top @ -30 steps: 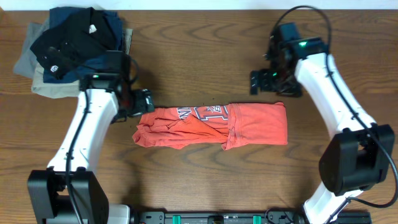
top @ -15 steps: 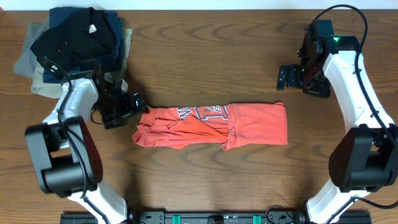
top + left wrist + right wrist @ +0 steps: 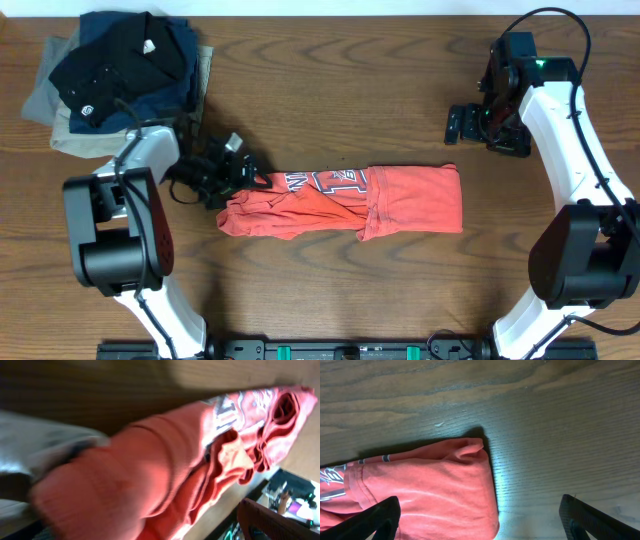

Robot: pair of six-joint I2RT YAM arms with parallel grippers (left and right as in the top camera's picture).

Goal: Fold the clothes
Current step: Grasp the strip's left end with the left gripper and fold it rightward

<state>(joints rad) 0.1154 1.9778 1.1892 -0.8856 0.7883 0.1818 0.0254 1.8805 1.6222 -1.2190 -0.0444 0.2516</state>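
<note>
I should next grab the T-shirt's end near the garment pile with my left gripper, to fold the folded T-shirt over toward its opposite end.
The clothes, a coral-red T-shirt (image 3: 340,202), lie folded into a long strip across the middle of the table, with white lettering showing near the centre. My left gripper (image 3: 240,170) sits low at the strip's left end, open. In the left wrist view the red T-shirt (image 3: 165,460) fills the blurred frame between the jaws of the left gripper (image 3: 150,515). My right gripper (image 3: 458,124) hovers open, beyond the strip's right end. In the right wrist view the T-shirt's right end (image 3: 420,490) lies under the wide-spread right gripper (image 3: 480,527).
A pile of folded black, navy and khaki garments (image 3: 110,70) sits at the back left corner, close behind my left arm. The bare wooden table (image 3: 330,90) shows around the shirt, with its far edge along the top of the overhead view.
My left arm has swung round, bringing its gripper rightwards onto the shirt's left end. My right gripper first drew back to the right and has held still since.
</note>
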